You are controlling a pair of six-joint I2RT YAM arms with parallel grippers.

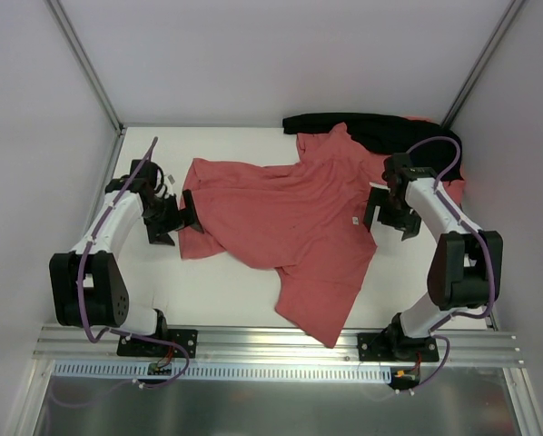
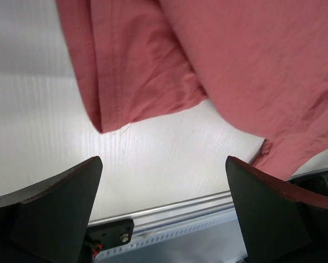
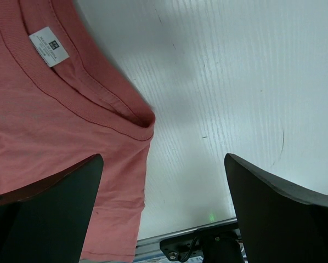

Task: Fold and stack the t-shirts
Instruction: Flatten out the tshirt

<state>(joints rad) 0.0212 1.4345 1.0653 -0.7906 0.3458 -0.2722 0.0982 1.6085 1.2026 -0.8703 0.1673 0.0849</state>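
The salmon-red t-shirt [image 1: 294, 222] needs to be spread. My left gripper should grab it by its hem corner [image 1: 186, 253] next.
A salmon-red t-shirt [image 1: 294, 222] lies spread and rumpled across the middle of the white table, one part hanging toward the front rail. More salmon cloth [image 1: 453, 186] shows at the back right, behind the right arm. My left gripper [image 1: 182, 218] hovers open at the shirt's left edge; its wrist view shows the bottom hem [image 2: 136, 82] beyond the empty fingers [image 2: 54, 208]. My right gripper [image 1: 380, 218] stands open at the shirt's right edge, by the collar with a white label [image 3: 49, 46]; the left finger [image 3: 49, 208] overlaps the cloth in view, and nothing is gripped.
A black garment [image 1: 371, 127] lies along the back edge at the right. White walls with metal posts [image 1: 85, 64] close in the table on three sides. An aluminium rail [image 1: 271, 341] runs along the front edge, by the arm bases.
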